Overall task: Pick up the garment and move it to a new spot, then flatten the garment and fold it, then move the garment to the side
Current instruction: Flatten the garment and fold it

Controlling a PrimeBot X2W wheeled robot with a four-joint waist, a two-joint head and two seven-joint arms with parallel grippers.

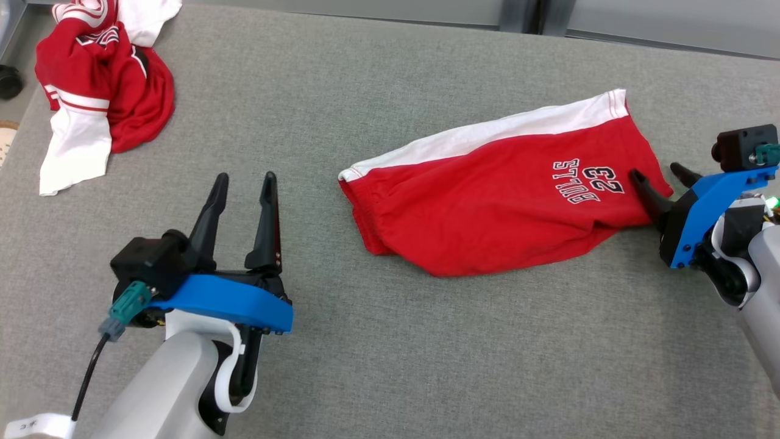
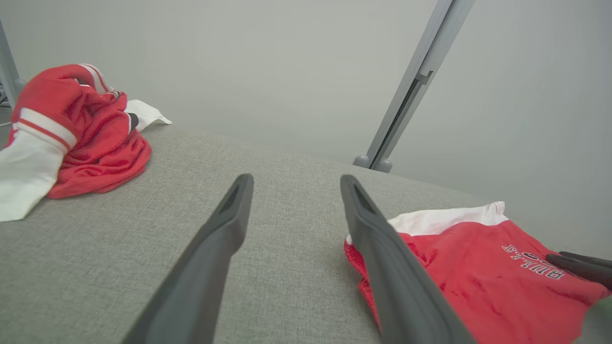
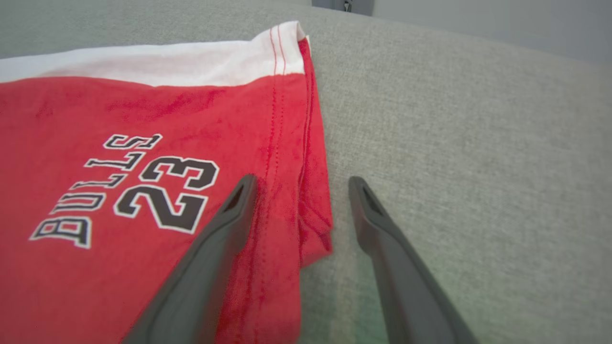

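Next, my right gripper takes hold of the leg hem (image 1: 660,183) beside the black lettering (image 1: 588,182), to fold the red shorts.
Red shorts (image 1: 499,195) with a white side panel and black "BULLS 23" lettering lie folded on the grey table, right of centre. My right gripper (image 1: 663,173) is open at the shorts' right edge: one finger lies over the red cloth, the other over bare table, as the right wrist view shows around the hem (image 3: 306,210). My left gripper (image 1: 245,179) is open over bare table, well left of the shorts' waistband (image 2: 356,248), holding nothing. In the left wrist view the right gripper's fingertips (image 2: 573,265) rest on the lettered corner.
A crumpled red and white garment (image 1: 100,85) lies at the table's far left corner. The grey padded table (image 1: 365,366) stretches in front of and between the arms. A grey post (image 2: 416,81) stands behind the table's far edge.
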